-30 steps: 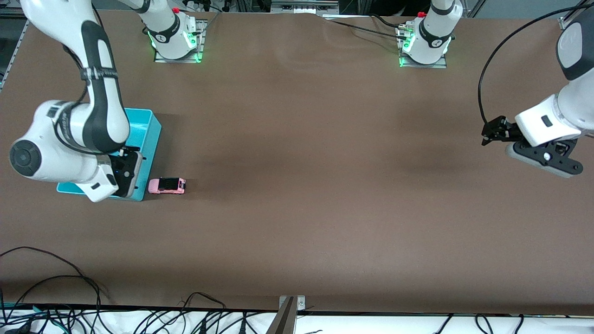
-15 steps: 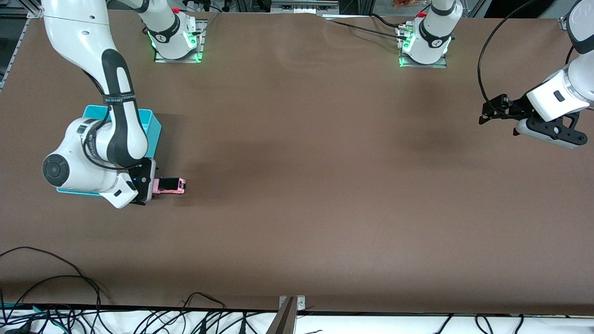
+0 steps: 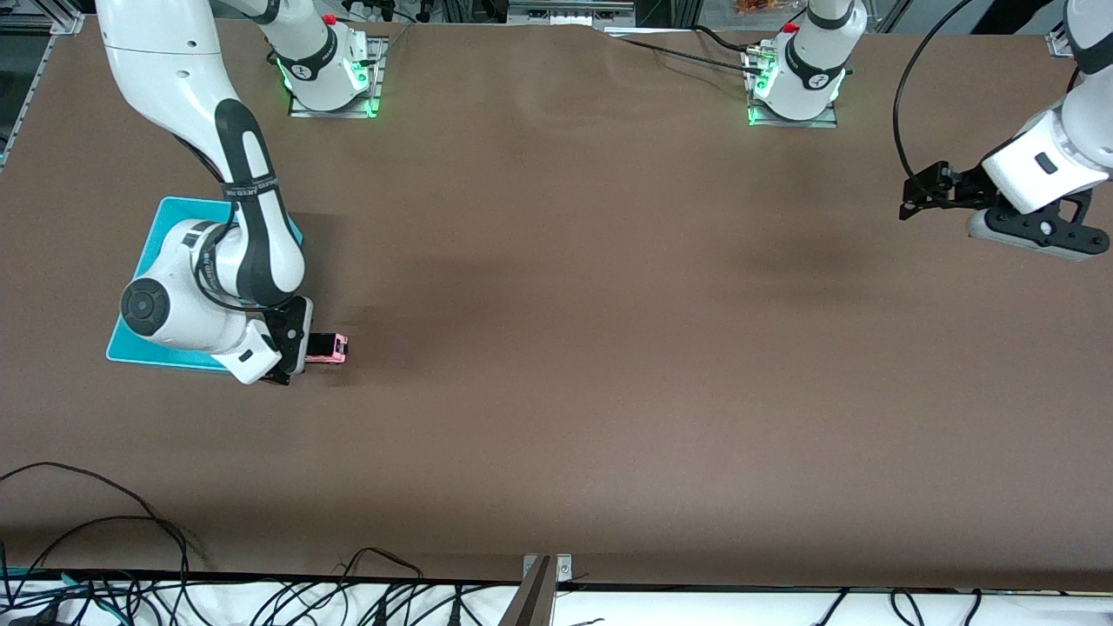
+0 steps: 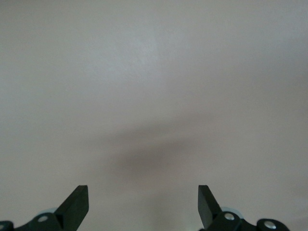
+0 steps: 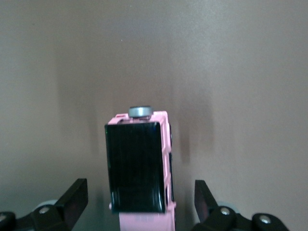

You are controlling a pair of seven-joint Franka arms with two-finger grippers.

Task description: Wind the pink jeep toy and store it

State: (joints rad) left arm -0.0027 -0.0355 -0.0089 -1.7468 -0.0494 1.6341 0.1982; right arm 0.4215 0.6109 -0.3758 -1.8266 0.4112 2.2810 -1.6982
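Observation:
The toy should go into the turquoise bin to be stored. For that, I next need to grab the pink jeep toy (image 3: 328, 348) with my right gripper by the long sides of its body.
The pink jeep toy (image 3: 328, 348) stands on the brown table beside the turquoise bin (image 3: 174, 213), on the side toward the left arm's end. In the right wrist view the jeep toy (image 5: 139, 168) shows its black roof, pink body and a grey knob at one end. My right gripper (image 5: 139, 192) is open and straddles the jeep, with a gap between each finger and the toy's sides. From the front, the right gripper (image 3: 296, 348) covers the jeep's bin-side end. My left gripper (image 3: 910, 196) hangs open and holds nothing over the table at the left arm's end, shown as the left gripper (image 4: 143, 195) above bare tabletop.
The right arm's elbow and wrist cover much of the bin. Both arm bases (image 3: 330, 78) stand along the table edge farthest from the front camera. Cables (image 3: 104, 556) lie along the edge nearest it. Brown tabletop spreads between the two arms.
The right arm has swung from over the bin toward the jeep, and its gripper now straddles the toy. The left arm has lifted slightly toward its base.

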